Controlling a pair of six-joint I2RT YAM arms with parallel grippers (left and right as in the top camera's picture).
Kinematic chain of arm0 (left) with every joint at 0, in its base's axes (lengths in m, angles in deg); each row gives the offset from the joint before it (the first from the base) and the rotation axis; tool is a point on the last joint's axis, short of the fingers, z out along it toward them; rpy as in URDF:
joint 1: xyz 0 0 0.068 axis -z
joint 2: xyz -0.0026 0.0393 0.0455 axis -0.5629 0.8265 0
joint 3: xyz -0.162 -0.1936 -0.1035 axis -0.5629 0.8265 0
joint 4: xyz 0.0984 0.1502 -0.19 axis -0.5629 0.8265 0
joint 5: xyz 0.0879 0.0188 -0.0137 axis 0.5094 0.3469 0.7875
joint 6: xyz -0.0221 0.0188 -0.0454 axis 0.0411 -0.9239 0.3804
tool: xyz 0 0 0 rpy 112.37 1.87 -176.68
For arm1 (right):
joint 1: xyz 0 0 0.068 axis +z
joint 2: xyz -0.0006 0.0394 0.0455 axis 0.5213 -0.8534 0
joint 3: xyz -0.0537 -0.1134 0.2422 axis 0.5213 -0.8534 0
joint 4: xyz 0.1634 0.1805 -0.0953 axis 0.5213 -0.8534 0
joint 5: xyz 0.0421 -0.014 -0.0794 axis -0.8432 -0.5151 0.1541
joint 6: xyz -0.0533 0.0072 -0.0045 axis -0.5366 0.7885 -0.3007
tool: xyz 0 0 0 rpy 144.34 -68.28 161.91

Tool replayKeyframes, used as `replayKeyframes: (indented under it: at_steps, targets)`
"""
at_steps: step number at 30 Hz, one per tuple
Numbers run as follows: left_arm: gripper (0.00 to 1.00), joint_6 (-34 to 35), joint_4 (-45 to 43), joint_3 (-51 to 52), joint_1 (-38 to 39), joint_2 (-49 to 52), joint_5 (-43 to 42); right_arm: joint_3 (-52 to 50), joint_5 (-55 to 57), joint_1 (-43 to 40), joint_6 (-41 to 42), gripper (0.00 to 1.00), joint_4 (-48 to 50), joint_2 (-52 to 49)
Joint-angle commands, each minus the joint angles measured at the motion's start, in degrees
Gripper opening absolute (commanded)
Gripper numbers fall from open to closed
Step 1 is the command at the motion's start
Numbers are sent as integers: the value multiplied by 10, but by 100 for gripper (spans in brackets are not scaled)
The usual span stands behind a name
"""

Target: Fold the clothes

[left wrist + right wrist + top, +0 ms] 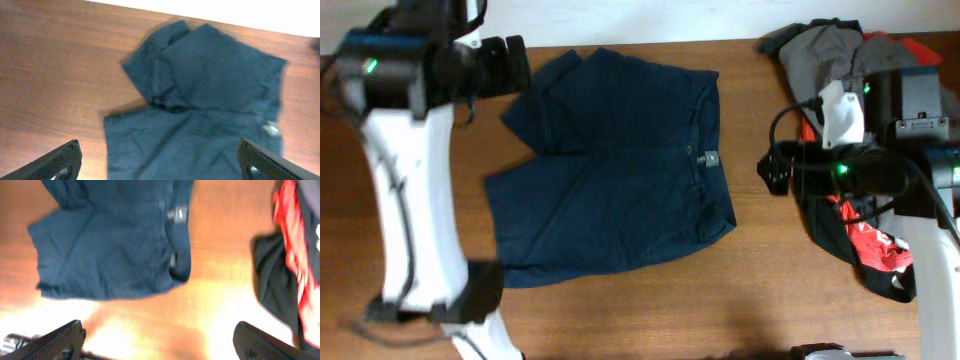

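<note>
My left gripper grips the dark navy shorts [615, 165] by the nearer leg's hem, at its outer corner [510, 279], next, to fold that leg over the other.
The dark navy shorts [615, 165] lie spread on the wooden table, legs to the left, waistband with button and small pale label [708, 158] to the right. The upper leg is rumpled near the crotch. My left gripper [510, 62] hovers at the far left edge of the shorts, open and empty; its view shows the shorts [200, 100] below the wide-apart fingers [160, 165]. My right gripper [780, 165] is right of the waistband, open and empty; its fingers [160, 342] hang over bare table, with the shorts [115, 245] beyond.
A pile of grey [825, 45] and red-and-black garments [865, 240] lies at the table's right edge under the right arm, also in the right wrist view [295, 265]. The table's far edge meets a white wall.
</note>
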Motion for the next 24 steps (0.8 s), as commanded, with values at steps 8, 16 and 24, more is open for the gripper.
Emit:
replayKeyframes:
  at_steps: [8, 16, 24]
  targets:
    - [99, 228, -1, 465, 30, -278, 55, -206, 5, 2, 4, 99, 67, 10]
    - [99, 306, -136, 802, 30, -348, 57, -419, -54, 2, 4, 99, 232, 10]
    - [96, 313, -277, 1036, 17, -347, 44, -450, -54, 2, 4, 99, 271, 10]
